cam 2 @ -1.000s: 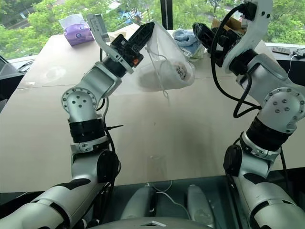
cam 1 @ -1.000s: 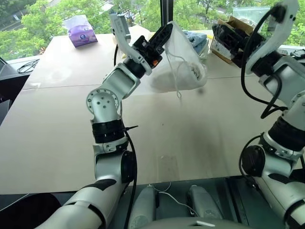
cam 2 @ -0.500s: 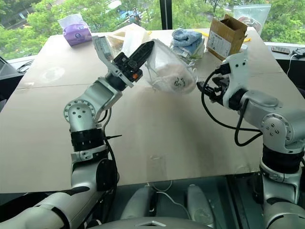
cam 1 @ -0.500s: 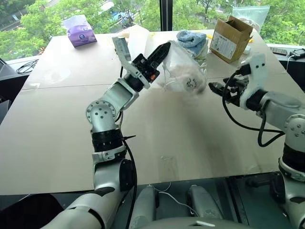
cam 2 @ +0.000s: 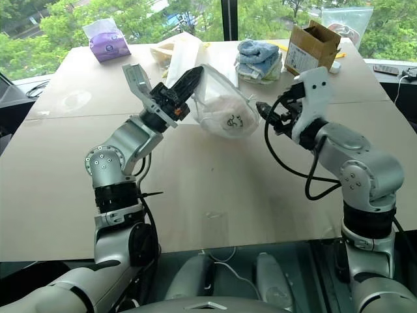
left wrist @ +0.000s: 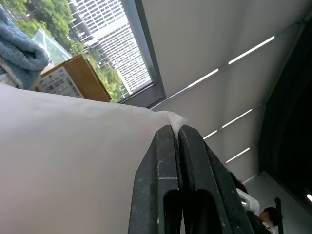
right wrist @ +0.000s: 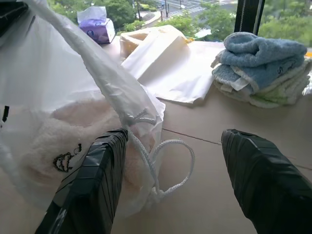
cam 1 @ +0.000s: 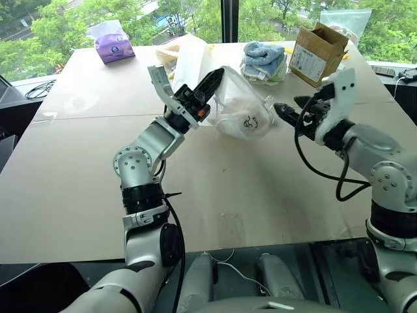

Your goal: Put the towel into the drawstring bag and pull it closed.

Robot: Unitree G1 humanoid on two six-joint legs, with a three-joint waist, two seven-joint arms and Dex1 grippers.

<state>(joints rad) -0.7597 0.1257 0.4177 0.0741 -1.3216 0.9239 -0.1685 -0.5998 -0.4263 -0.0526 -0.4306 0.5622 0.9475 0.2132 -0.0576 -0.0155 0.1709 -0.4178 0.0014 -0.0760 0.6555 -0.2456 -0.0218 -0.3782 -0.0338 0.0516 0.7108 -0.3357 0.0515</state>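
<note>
My right gripper grabs the white cord's loop (right wrist: pixel 191 156) next. It stands out from the bag while the rest hangs slack against the plastic (right wrist: pixel 141 149).
The drawstring bag (cam 1: pixel 236 104), thin and white, hangs from my left gripper (cam 1: pixel 214 77), which is shut on the bag's top corner (left wrist: pixel 176 121). The cream towel (cam 1: pixel 246 119) with its small dark mark sits bunched in the bag's bottom, low over the table (cam 1: pixel 78 176). My right gripper (cam 1: pixel 284 111) is open just to the right of the bag. In the right wrist view, the bag's white cords (right wrist: pixel 163 163) loop down between its fingertips (right wrist: pixel 114 139), with the towel (right wrist: pixel 53 141) showing through the fabric.
At the table's far side stand a cardboard box (cam 1: pixel 317 51), a stack of blue and pale-green towels (cam 1: pixel 263 62), flat white sheets (cam 1: pixel 187 57) and a purple tissue pack (cam 1: pixel 111 40). A clear zip bag (cam 1: pixel 343 18) lies behind the box.
Both arms have come down. The bag with the towel has sunk toward the table, and my right gripper has swung from high on the right down to the bag's side.
</note>
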